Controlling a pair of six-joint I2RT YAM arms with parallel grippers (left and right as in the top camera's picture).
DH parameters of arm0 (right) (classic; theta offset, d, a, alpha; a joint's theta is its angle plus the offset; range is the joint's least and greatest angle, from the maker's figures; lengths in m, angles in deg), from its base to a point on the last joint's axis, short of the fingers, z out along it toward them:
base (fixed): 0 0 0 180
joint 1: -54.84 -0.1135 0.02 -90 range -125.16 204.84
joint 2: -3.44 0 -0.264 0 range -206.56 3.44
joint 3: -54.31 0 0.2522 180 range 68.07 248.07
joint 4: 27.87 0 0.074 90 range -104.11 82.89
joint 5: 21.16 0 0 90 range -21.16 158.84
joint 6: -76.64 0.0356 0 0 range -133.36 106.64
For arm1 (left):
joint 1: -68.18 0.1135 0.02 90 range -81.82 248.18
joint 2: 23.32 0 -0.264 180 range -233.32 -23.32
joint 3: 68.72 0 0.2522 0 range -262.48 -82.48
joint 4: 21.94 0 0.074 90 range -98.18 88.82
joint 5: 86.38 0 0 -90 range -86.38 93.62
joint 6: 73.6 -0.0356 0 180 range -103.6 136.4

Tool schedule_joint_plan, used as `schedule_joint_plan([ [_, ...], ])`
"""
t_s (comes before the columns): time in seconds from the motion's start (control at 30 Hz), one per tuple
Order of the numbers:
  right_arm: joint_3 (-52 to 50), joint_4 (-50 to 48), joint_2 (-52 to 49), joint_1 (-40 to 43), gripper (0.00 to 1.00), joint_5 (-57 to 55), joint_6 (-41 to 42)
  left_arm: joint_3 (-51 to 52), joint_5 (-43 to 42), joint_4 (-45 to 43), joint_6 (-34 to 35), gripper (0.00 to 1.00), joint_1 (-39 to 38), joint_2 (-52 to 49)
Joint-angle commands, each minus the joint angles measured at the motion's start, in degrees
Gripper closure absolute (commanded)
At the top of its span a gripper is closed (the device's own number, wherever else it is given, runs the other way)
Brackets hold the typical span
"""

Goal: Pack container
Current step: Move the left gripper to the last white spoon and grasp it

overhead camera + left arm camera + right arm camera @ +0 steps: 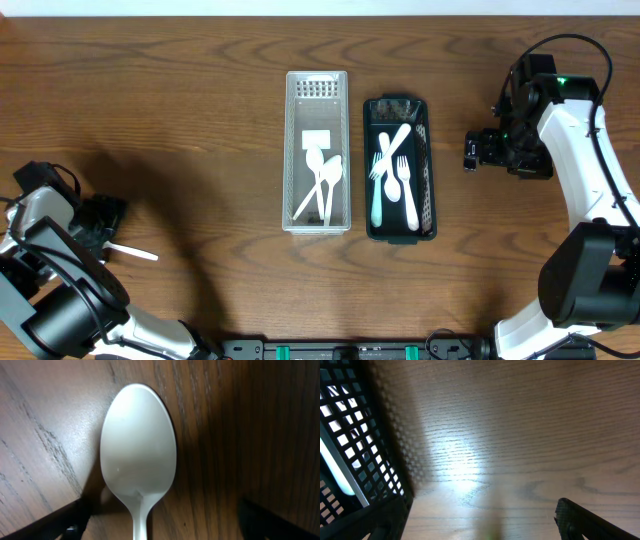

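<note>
The fingers are down near the wood on either side in the left wrist view, so it is time for my left gripper to close on the spoon's neck (140, 517).
A white plastic spoon (138, 440) lies on the wooden table, its bowl filling the left wrist view. My left gripper (161, 519) is open, with a finger on each side of the spoon's neck. From overhead the left gripper (100, 222) is at the lower left, and only the spoon's handle (135, 252) sticks out from under it. The white container (292, 150) at the centre holds spoons. The black container (428, 170) beside it holds forks and a knife. My right gripper (472, 150) is open and empty, just right of the black container (350, 450).
Both containers stand side by side mid-table. The right arm's white links (580, 150) run along the right edge. A black base bar (350, 350) sits at the front edge.
</note>
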Motion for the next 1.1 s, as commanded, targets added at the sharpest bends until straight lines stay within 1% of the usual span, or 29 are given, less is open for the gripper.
schedule_joint_plan([
  [0.0,-0.1,-0.1,0.5,-0.5,0.01,0.2,-0.6,4.1,-0.8,-1.1,-1.2,0.14,0.2,-2.1],
  [0.03,-0.1,-0.1,0.5,-0.5,0.01,0.2,-0.6,4.6,-0.8,-1.4,-1.2,0.18,0.2,-2.1],
  [0.1,-0.1,-0.1,0.5,-0.5,0.01,0.2,-0.6,5.0,-0.8,-1.4,-1.2,0.29,0.2,-2.1],
  [0.17,-0.1,-0.1,0.5,-0.5,0.01,0.2,-0.6,5.1,-0.8,-1.2,-1.2,0.43,0.2,-2.1],
  [0.23,-0.1,-0.1,0.5,-0.5,0.01,0.2,-0.6,5.1,-1.0,-1.0,-1.2,0.54,0.2,-2.1],
  [0.3,-0.1,-0.1,0.5,-0.5,0.01,0.2,-0.6,5.1,-1.0,-0.8,-1.2,0.68,0.2,-2.1],
  [0.37,-0.1,-0.1,0.5,-0.5,0.01,0.2,-0.6,5.1,-1.0,-0.6,-1.2,0.71,0.2,-2.1],
  [0.5,-0.1,-0.1,0.5,-0.5,0.01,0.2,-0.6,5.1,-1.0,-0.3,-1.2,0.81,0.2,-2.1],
  [0.57,-0.1,-0.1,0.5,-0.5,0.01,0.2,-0.6,5.1,-1.0,-0.2,-1.2,0.89,0.2,-2.1],
  [0.63,-0.1,-0.2,0.5,-0.5,0.01,0.2,-0.6,5.1,-1.0,-0.2,-1.2,0.94,0.2,-2.1],
  [0.67,-0.1,-0.2,0.5,-0.5,0.01,0.2,-0.6,5.1,-1.0,-0.2,-1.2,0.94,0.2,-2.1],
  [0.8,-0.1,-0.2,0.5,-0.5,0.01,0.2,-0.6,5.1,-1.3,0.2,-0.7,0.94,0.1,-2.1],
  [0.9,-0.1,-0.3,0.5,-0.5,0.01,0.2,-0.6,5.0,-4.3,0.5,-0.7,0.94,-0.2,-1.5],
  [1.07,-0.1,-0.4,0.5,-0.5,0.01,0.2,-0.6,3.6,-5.9,4.6,-0.9,0.94,-3.6,2.6],
])
